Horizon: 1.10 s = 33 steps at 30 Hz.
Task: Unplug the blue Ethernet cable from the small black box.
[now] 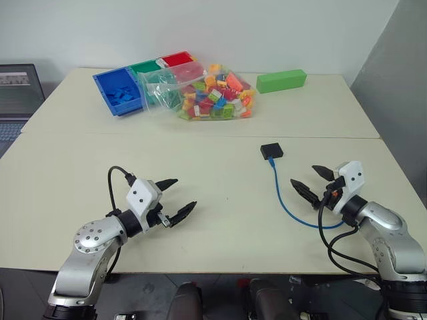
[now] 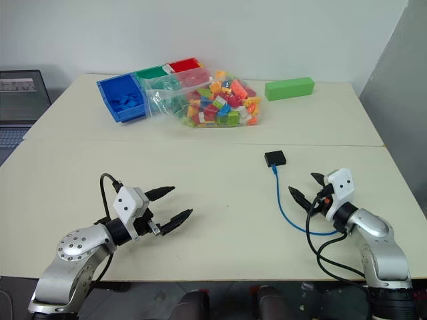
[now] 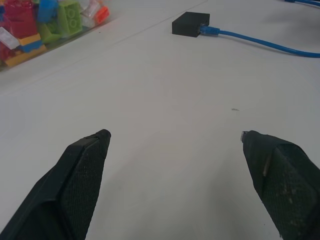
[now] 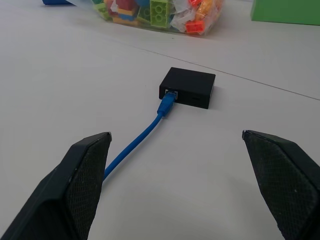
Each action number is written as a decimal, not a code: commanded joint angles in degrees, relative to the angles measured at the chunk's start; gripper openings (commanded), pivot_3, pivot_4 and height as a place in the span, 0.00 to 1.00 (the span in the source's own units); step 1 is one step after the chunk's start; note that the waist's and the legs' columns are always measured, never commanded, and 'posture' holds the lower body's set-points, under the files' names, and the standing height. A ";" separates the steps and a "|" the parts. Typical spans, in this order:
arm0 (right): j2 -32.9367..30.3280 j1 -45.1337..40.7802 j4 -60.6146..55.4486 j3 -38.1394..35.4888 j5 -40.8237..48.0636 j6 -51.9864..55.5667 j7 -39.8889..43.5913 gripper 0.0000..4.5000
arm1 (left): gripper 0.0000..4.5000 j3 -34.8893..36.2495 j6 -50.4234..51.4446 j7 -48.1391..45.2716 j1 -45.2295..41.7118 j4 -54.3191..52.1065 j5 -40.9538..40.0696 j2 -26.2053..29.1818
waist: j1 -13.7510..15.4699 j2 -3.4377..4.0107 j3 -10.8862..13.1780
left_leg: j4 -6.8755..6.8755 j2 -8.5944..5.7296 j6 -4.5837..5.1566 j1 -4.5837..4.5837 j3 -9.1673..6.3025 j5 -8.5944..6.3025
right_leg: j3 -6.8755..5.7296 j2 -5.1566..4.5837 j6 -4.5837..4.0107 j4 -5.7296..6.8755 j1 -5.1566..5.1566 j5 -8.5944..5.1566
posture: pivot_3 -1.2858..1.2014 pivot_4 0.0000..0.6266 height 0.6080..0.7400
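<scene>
The cord is thin and round, while its plug has flat sides that face each other. My right gripper will grab the blue cord (image 1: 281, 200) by its plug (image 1: 271, 162) next.
The small black box (image 1: 271, 151) lies flat on the cream table, right of centre. The blue Ethernet cable (image 1: 285, 203) is plugged into the box's near face and curves toward the table's front right, ending under my right arm. My right gripper (image 1: 312, 183) hovers open just right of the cable, a short way nearer than the box, with nothing between its fingers. In the right wrist view the box (image 4: 188, 88) and plug (image 4: 166, 104) lie ahead between the fingers. My left gripper (image 1: 177, 197) stands open and empty at the front left, far from the box (image 3: 190, 24).
At the back stand a clear bag of coloured bricks (image 1: 212, 93), a row of blue, green and red bins (image 1: 120, 91) and a green block (image 1: 281, 81). A laptop (image 1: 19, 93) sits off the table's left edge. A seam (image 1: 200, 135) runs across the tabletop.
</scene>
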 commanded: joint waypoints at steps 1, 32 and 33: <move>-0.30 -0.78 -2.08 -0.42 0.78 -0.19 -0.03 0.99 | 0.99 -0.08 0.22 -1.04 -0.01 -2.95 -2.24 0.11 | 0.00 0.00 0.00 | 0.00 0.00 0.00 0.00 0.00 0.00 | 0.00 0.00 0.00 0.00 0.00 0.00 | 0.52 0.24 1.00; 5.69 -10.25 0.09 11.53 -7.42 8.52 -10.35 0.99 | 0.99 2.86 1.79 -8.73 -0.82 -3.86 -10.14 4.20 | -0.09 0.03 0.01 | 0.01 0.02 0.00 0.01 -0.02 0.00 | 0.00 0.02 0.00 0.04 -0.02 0.00 | 0.52 0.24 1.00; 6.64 -10.88 0.71 12.01 -7.62 8.87 -10.99 0.99 | 0.99 2.74 1.83 -8.94 -1.14 -3.77 -10.20 4.27 | -0.05 0.03 0.01 | 0.02 0.02 0.00 0.01 -0.01 0.00 | 0.01 0.02 0.00 0.03 -0.02 0.00 | 0.52 0.24 1.00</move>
